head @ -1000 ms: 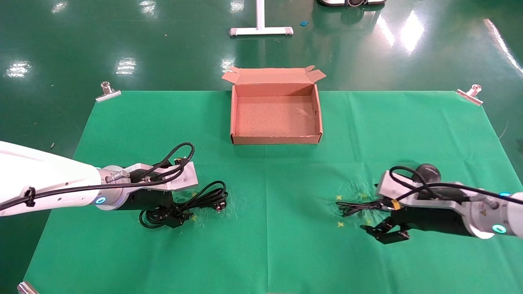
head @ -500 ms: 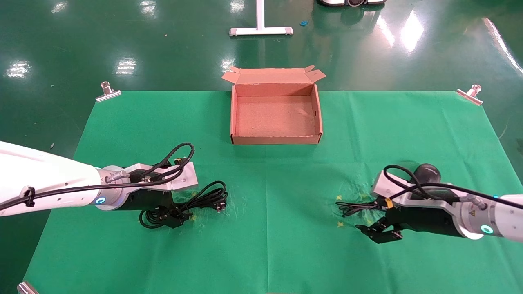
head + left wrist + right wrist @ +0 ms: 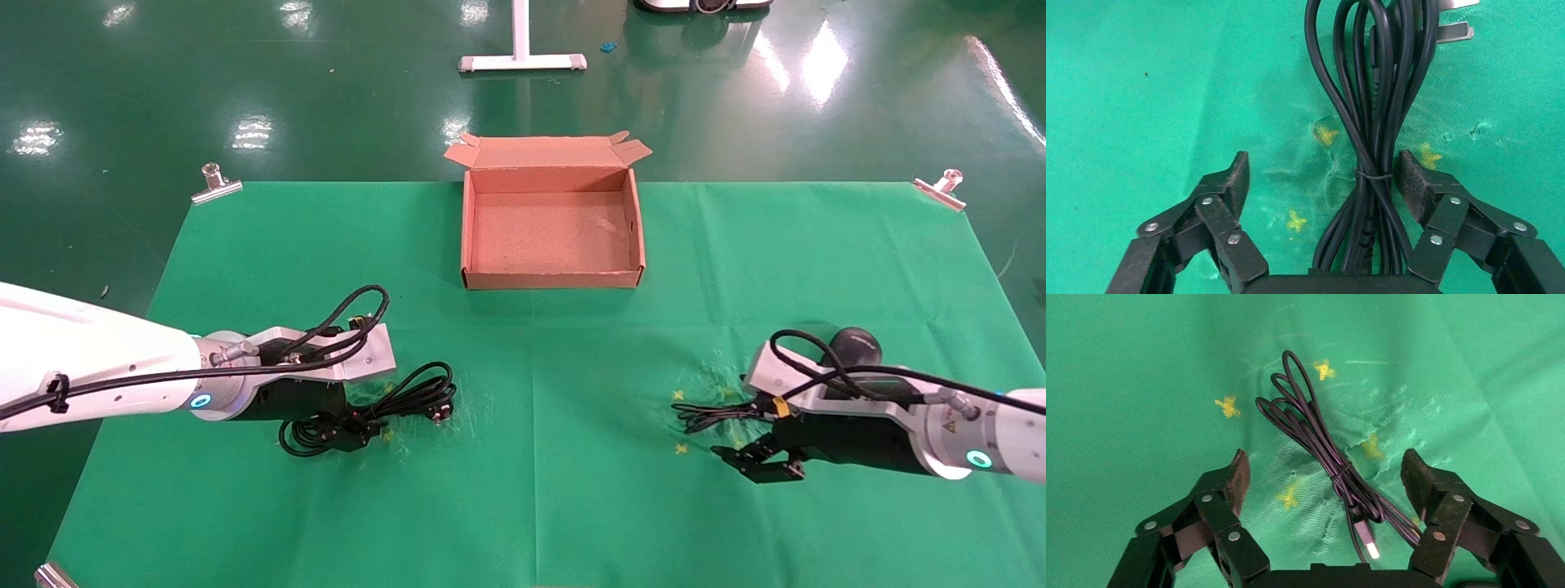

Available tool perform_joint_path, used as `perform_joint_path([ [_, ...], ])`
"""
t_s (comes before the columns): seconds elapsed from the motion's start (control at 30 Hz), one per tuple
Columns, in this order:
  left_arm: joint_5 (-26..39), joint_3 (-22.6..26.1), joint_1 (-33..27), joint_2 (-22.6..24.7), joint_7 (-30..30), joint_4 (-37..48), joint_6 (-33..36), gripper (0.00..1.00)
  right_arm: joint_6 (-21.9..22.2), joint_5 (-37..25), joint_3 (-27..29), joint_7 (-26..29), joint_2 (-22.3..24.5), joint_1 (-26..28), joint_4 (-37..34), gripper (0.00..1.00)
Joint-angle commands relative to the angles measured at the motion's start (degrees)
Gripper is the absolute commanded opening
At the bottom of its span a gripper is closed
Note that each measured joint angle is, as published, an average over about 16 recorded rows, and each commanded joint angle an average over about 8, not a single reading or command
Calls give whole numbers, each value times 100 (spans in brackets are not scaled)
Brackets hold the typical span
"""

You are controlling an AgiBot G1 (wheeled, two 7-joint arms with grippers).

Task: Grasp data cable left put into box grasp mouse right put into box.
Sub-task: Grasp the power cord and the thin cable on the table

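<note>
I will next use my left gripper to grab the power cord by its tied middle, where the strands get narrow.
The power cord point(image 3: 413, 394), a thick black cable tied in long loops, lies on the green cloth at the left. My left gripper point(image 3: 353, 431) is open and low over it. In the left wrist view the cable point(image 3: 1370, 122) runs between the fingers of the left gripper point(image 3: 1321, 165), close beside one pad point(image 3: 1412, 177). The mouse's thin black wire bundle point(image 3: 709, 415) lies at the right. My right gripper point(image 3: 756, 465) is open just in front of it. In the right wrist view the bundle point(image 3: 1315, 438) and its USB plug point(image 3: 1367, 539) lie between the open fingers of the right gripper point(image 3: 1325, 459). The brown box point(image 3: 552, 280) stands open and empty at the middle back.
The green cloth is held by metal clips at its back corners point(image 3: 214, 184) point(image 3: 941, 189). Yellow cross marks point(image 3: 1228, 407) lie around both cables. A dark rounded thing point(image 3: 856, 341) shows behind the right wrist; I cannot tell what it is. A white stand foot point(image 3: 521, 60) is on the floor beyond.
My right gripper has shifted a little to the left, closer alongside the thin wire bundle. My left gripper has barely moved over the power cord.
</note>
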Motion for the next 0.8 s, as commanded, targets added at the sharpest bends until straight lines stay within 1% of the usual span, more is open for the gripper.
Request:
perform_joint_path([
  [0.03,-6,0,0,0,0,0,0,0,-4,6,1,-3,4,1,3,0],
  [0.8,-4,1,-1,0,0,-1,-2,0,-19,26,9,-17,17,7,13,0],
])
